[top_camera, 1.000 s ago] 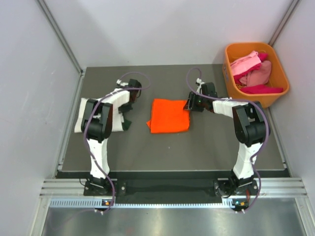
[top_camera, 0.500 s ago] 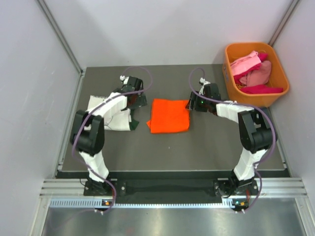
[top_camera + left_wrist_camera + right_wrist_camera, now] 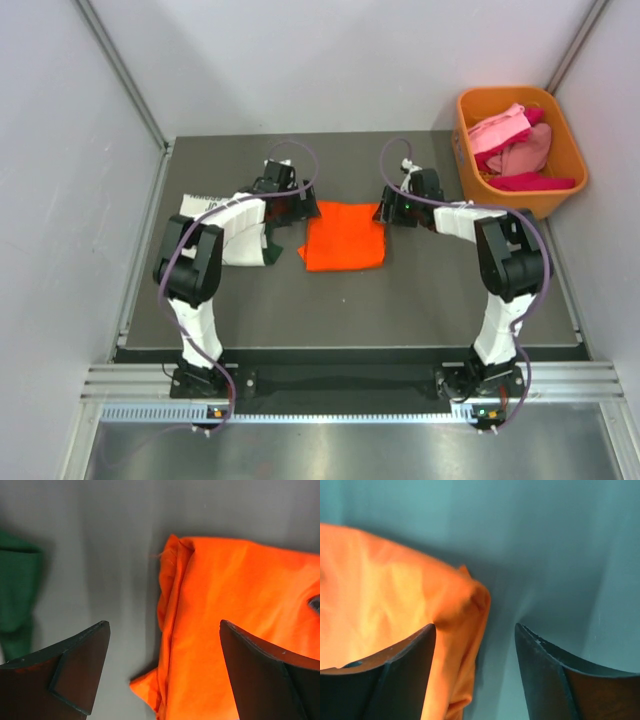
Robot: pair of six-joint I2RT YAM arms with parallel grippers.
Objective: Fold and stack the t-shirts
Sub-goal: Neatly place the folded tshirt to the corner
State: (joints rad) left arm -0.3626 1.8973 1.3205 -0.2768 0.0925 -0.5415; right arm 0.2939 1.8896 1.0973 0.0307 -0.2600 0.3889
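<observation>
The folded orange t-shirt needs to be stacked still folded. My left gripper should next grab it at its far corner (image 3: 319, 207) (image 3: 178, 545), opposite the right gripper's corner.
A folded bright orange t-shirt (image 3: 345, 237) lies flat in the middle of the dark table. My left gripper (image 3: 301, 209) is open and straddles its left edge; in the left wrist view the orange t-shirt's (image 3: 240, 620) left edge lies between the wide dark fingers (image 3: 75, 670) of that gripper (image 3: 165, 672), with bare table beside it. My right gripper (image 3: 387, 212) is open at the shirt's upper right corner, where the orange t-shirt (image 3: 385, 605) bunches between the fingers of the right gripper (image 3: 475, 675). A folded white t-shirt (image 3: 240, 250) with a dark green part lies to the left.
An orange plastic bin (image 3: 465, 140) at the back right holds pink, red and magenta t-shirts (image 3: 512, 142). Green cloth (image 3: 17, 590) shows at the left of the left wrist view. Grey walls close in the table on both sides and at the back.
My left gripper opened and swung right from the white t-shirt to the orange one's left edge. My right gripper opened wider at the shirt's upper right corner.
</observation>
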